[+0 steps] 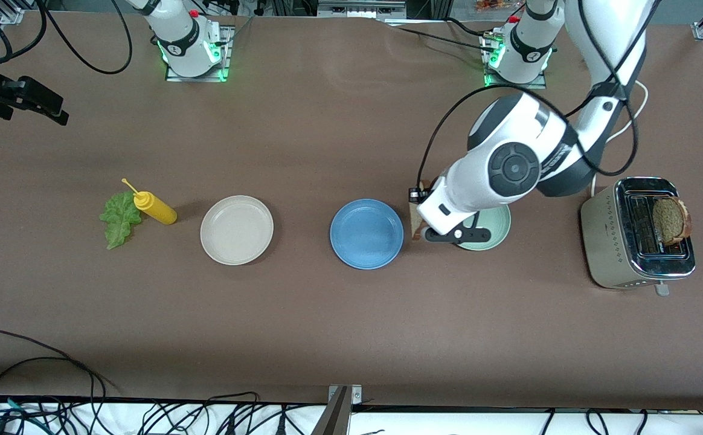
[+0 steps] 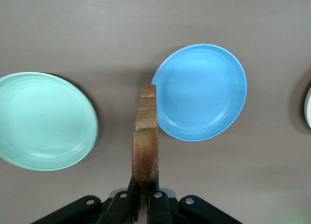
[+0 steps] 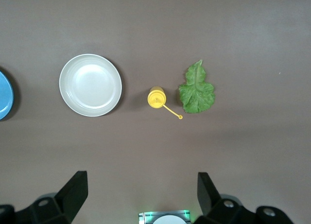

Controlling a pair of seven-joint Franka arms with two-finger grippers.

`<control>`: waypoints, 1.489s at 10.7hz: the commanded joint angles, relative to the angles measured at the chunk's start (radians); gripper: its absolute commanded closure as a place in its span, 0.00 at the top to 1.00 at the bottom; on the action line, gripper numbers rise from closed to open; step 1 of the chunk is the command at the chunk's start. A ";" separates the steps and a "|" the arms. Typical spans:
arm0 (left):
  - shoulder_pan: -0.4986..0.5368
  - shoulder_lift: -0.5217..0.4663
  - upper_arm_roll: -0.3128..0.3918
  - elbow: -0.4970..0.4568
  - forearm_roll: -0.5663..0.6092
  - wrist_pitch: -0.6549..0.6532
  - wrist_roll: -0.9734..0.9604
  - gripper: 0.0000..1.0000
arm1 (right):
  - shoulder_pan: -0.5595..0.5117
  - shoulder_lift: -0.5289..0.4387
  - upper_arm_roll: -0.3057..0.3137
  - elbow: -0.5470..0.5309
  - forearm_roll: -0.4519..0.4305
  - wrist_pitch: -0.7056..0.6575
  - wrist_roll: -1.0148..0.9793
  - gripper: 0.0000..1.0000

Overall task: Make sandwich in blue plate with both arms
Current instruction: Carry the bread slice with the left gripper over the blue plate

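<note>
The bread slice [image 2: 145,136] hangs beside the blue plate [image 2: 199,93] and would miss it if the left gripper opened now, so the left gripper needs to first move the slice about 10 cm across, over the blue plate, and lower it about 13 cm before letting go.
The blue plate [image 1: 366,234] [image 2: 201,93] lies bare at mid-table. My left gripper [image 1: 422,228] [image 2: 145,189] is shut on a brown bread slice [image 1: 415,222] [image 2: 146,136], held edge-on in the air over the strip of table between the blue plate and the pale green plate [image 1: 489,232] [image 2: 43,119]. Another bread slice [image 1: 670,220] stands in the toaster [image 1: 635,241]. A green lettuce leaf [image 1: 120,219] [image 3: 196,90] lies flat toward the right arm's end. My right gripper [image 3: 141,181] waits open and empty, high over the table.
A cream plate [image 1: 237,229] [image 3: 90,85] lies between the blue plate and a yellow squeeze bottle [image 1: 156,209] [image 3: 156,97], which stands next to the lettuce. Cables trail along the table edge nearest the front camera.
</note>
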 commanded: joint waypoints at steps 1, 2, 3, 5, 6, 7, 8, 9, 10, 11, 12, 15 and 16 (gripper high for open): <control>-0.006 0.087 -0.057 0.026 0.014 0.088 -0.023 0.00 | 0.004 -0.006 -0.006 0.000 -0.001 -0.002 0.003 1.00; -0.015 0.101 -0.063 0.026 0.014 0.119 -0.051 0.00 | 0.004 -0.006 -0.006 0.000 0.001 0.002 0.005 1.00; -0.029 0.116 -0.069 0.026 0.014 0.150 -0.066 0.00 | 0.000 -0.003 -0.009 0.002 0.004 -0.001 -0.007 1.00; -0.033 0.155 -0.097 0.026 0.012 0.213 -0.065 0.00 | -0.003 -0.003 -0.011 0.000 -0.001 -0.004 -0.006 1.00; -0.033 0.175 -0.109 0.025 0.011 0.247 -0.068 0.00 | -0.008 -0.003 -0.014 0.000 -0.001 -0.004 -0.009 1.00; -0.042 0.191 -0.109 0.025 0.011 0.280 -0.085 0.00 | -0.011 -0.002 -0.026 0.000 -0.001 -0.004 -0.011 1.00; -0.043 0.204 -0.109 0.025 0.014 0.305 -0.092 0.00 | -0.016 -0.002 -0.031 0.000 -0.001 -0.004 -0.012 1.00; -0.043 0.218 -0.109 0.023 0.018 0.325 -0.088 0.00 | -0.019 0.000 -0.038 0.000 -0.001 -0.004 -0.012 1.00; -0.043 0.236 -0.108 0.022 0.023 0.346 -0.088 0.00 | -0.019 0.006 -0.037 -0.014 -0.002 0.019 -0.011 1.00; -0.043 0.253 -0.108 0.020 0.027 0.368 -0.088 0.00 | -0.040 0.004 -0.038 -0.018 -0.001 0.018 -0.030 1.00; -0.049 0.264 -0.105 0.019 0.031 0.391 -0.089 0.00 | -0.075 0.004 -0.038 -0.037 -0.001 0.021 -0.091 1.00; -0.052 0.302 -0.102 0.016 0.110 0.408 -0.089 0.00 | -0.103 0.003 -0.041 -0.124 -0.002 0.088 -0.153 1.00; -0.049 0.302 -0.100 0.013 0.116 0.408 -0.088 0.00 | -0.117 0.003 -0.041 -0.156 -0.002 0.125 -0.168 1.00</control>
